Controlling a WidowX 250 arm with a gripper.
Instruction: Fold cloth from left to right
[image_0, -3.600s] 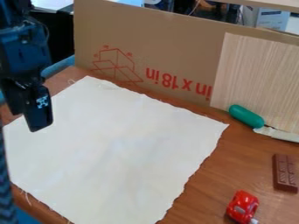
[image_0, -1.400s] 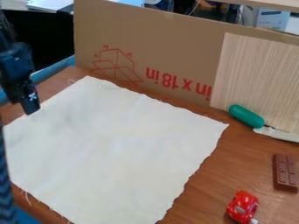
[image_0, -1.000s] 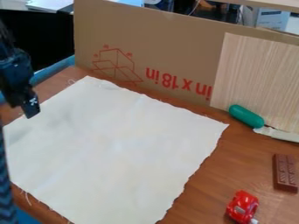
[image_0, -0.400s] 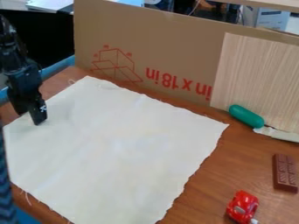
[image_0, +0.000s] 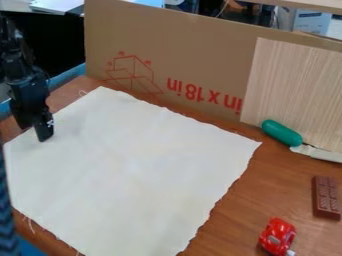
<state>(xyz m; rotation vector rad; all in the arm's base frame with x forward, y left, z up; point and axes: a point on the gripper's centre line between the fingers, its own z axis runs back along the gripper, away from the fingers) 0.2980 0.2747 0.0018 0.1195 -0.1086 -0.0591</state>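
Observation:
I should next take hold of the cream cloth with my gripper by its frayed edge opposite the toy car, to fold the cloth across itself.
The gripper (image_0: 34, 131) is at the left, over the upper left edge of the cream cloth (image_0: 137, 170). Its two black fingers stand apart, the right one over the cloth and the other beside the edge. Whether the fingertips touch the cloth, I cannot tell. The cloth lies flat and unfolded on the wooden table, with frayed edges and one corner toward the cardboard.
A cardboard panel (image_0: 194, 60) stands along the back, with a light wood board (image_0: 297, 90) at its right. Near the board lies a green rounded object (image_0: 281, 133). A chocolate bar (image_0: 326, 198) and a red toy car (image_0: 277, 236) sit at the right.
Compared with the earliest frame, my gripper is farther back and looks smaller. Over the last second it has shifted slightly right and lower in the view. The cloth has stayed flat.

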